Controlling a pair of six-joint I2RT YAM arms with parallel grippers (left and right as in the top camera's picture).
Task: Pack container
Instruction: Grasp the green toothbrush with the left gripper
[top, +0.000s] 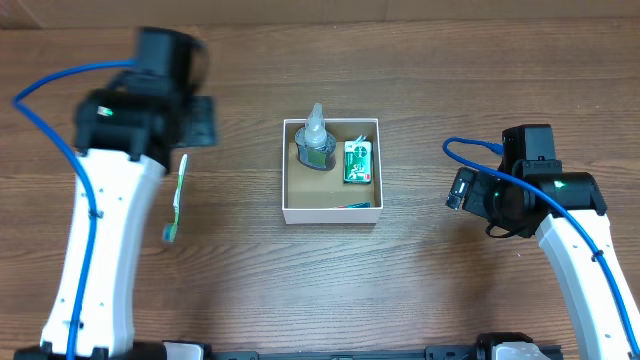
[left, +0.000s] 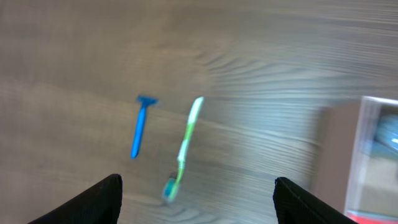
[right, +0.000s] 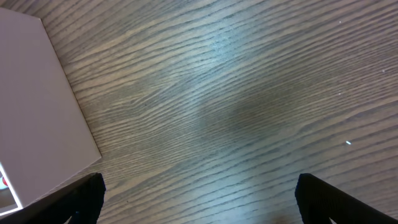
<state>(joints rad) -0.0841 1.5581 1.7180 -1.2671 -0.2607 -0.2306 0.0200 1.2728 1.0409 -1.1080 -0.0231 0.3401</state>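
Next, my left gripper grabs the toothbrush across the green middle of its handle (top: 179, 191) to lay it flat inside the container (top: 331, 214).
The container (top: 331, 214), a small white-walled box with a brown inside, stands mid-table. In it are a clear bottle (top: 315, 140) and a green packet (top: 357, 162). A green and white toothbrush (top: 176, 200) lies on the table to its left. In the left wrist view the toothbrush (left: 185, 146) lies beside a blue razor (left: 142, 126), with the container (left: 367, 155) at the right edge. My left gripper (left: 198, 202) is open and empty above them. My right gripper (right: 199, 199) is open and empty over bare wood, right of the container's wall (right: 37, 106).
The wooden table (top: 450, 80) carries everything. My left arm (top: 110, 200) covers the razor in the overhead view. A small red and teal item (top: 352, 206) lies against the container's front wall inside. My right arm (top: 560, 220) is at the right side.
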